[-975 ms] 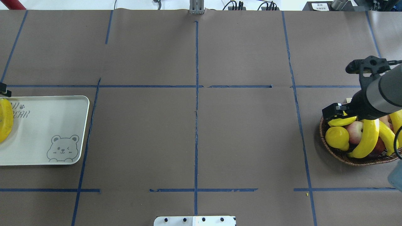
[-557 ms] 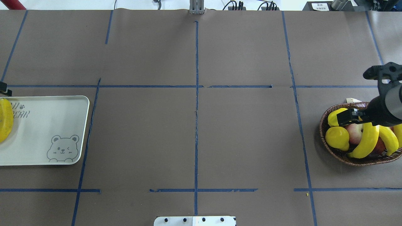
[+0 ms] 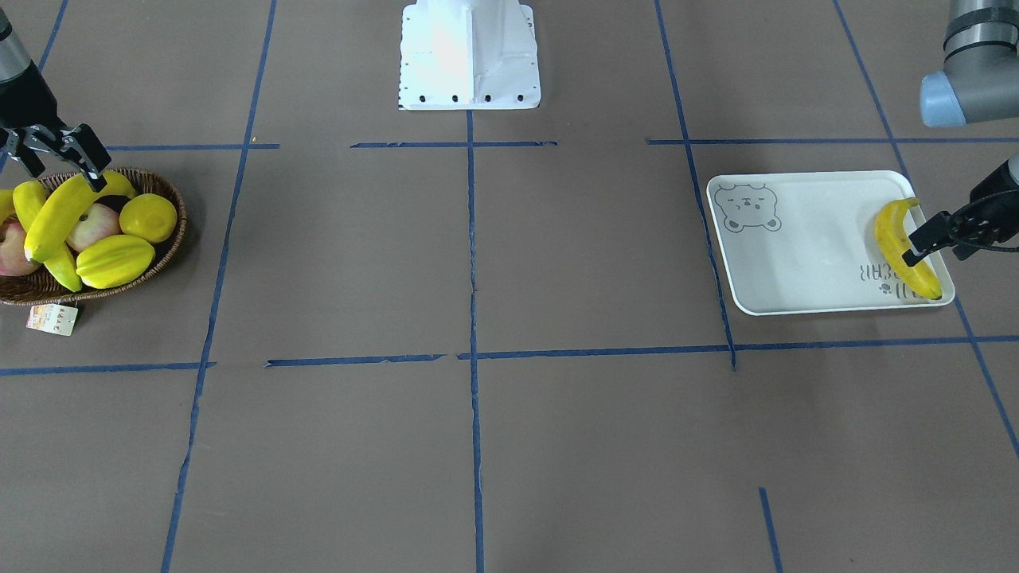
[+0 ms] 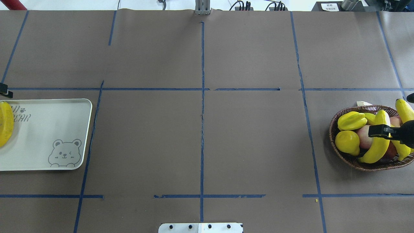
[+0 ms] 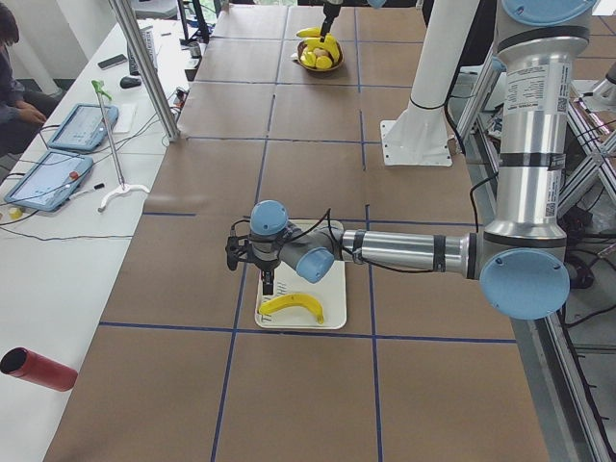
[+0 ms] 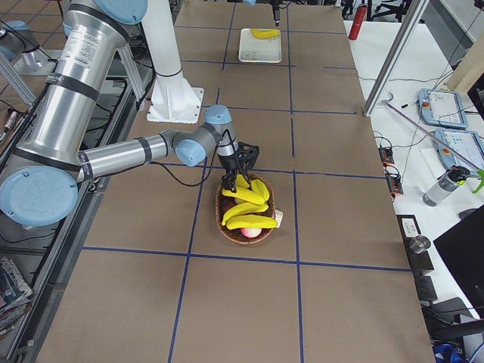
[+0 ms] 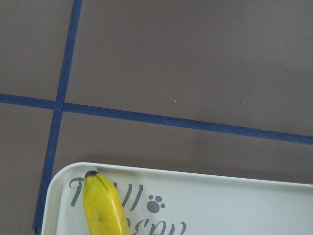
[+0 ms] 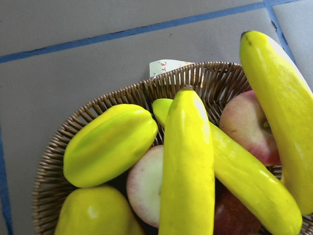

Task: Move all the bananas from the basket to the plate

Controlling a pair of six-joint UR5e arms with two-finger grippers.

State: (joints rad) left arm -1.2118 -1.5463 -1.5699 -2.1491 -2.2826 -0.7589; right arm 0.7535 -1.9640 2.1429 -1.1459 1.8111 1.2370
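Observation:
Next, my right gripper grabs the top banana by its curved middle (image 3: 80, 200), which keeps the top banana's dark-tipped end (image 3: 38, 250) free on the way to the plate.
Three bananas lie in the wicker basket (image 4: 343, 155) at the table's right: one across the top (image 4: 376, 142), one at the far edge (image 4: 404, 110), one beneath (image 4: 401, 147). The right wrist view shows them close up, the top one in the middle (image 8: 188, 166). My right gripper (image 3: 68, 171) hangs open and empty just over them; one finger (image 4: 381, 130) crosses the top banana. A fourth banana (image 3: 899, 247) lies on the plate (image 3: 804, 247) at its left end. My left gripper (image 3: 939, 243) is open just above that banana, holding nothing.
The basket also holds a starfruit (image 4: 351, 120), a lemon (image 4: 346, 141) and red apples (image 8: 249, 122). A paper tag (image 3: 52, 318) lies by the basket. The robot's white base (image 3: 470, 56) stands at the near middle edge. Blue tape lines cross the brown table.
My right gripper has moved from the basket's far-left rim to over its middle, and the arm has drawn back toward the right edge. The left gripper and the plate's banana have not moved.

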